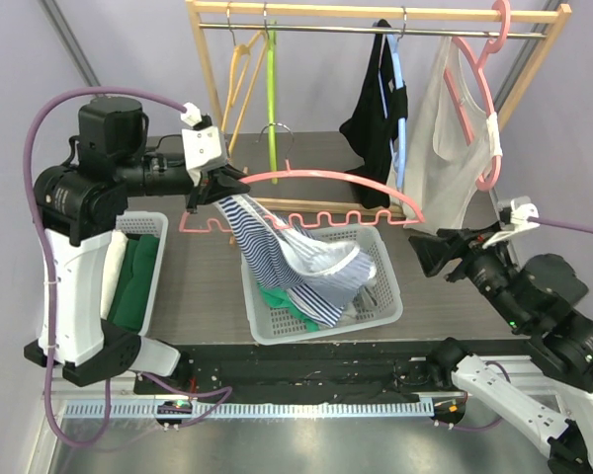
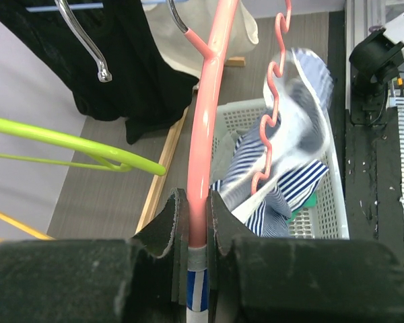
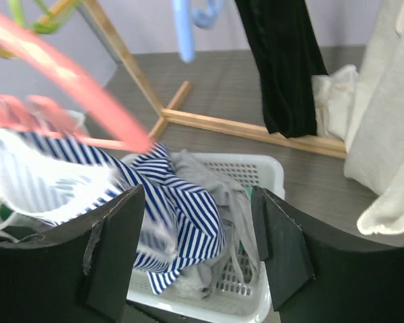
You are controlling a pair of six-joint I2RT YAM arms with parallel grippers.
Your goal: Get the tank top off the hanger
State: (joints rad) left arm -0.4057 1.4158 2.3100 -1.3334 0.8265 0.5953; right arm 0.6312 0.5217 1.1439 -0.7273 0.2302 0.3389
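Note:
My right gripper is about to grab the pink hanger by its bare end (image 1: 412, 210) (image 3: 129, 132), which should free my left gripper to take off the tank top.
My left gripper (image 1: 220, 184) is shut on the left end of a pink hanger (image 1: 321, 180), held level above the table; the wrist view shows the jaws closed on the pink bar (image 2: 196, 222). A blue-and-white striped tank top (image 1: 287, 262) hangs from the hanger's left end and drapes down into the white basket (image 1: 385, 316); it also shows in the left wrist view (image 2: 283, 168) and the right wrist view (image 3: 182, 202). My right gripper (image 1: 422, 249) is open and empty, just right of the hanger's right tip, to the right of the basket (image 3: 269, 171).
A wooden rack (image 1: 376, 12) at the back holds yellow and green hangers (image 1: 271, 89), a black garment (image 1: 376, 109) and a white top on a pink hanger (image 1: 465, 128). A second basket with green cloth (image 1: 138, 272) stands at the left.

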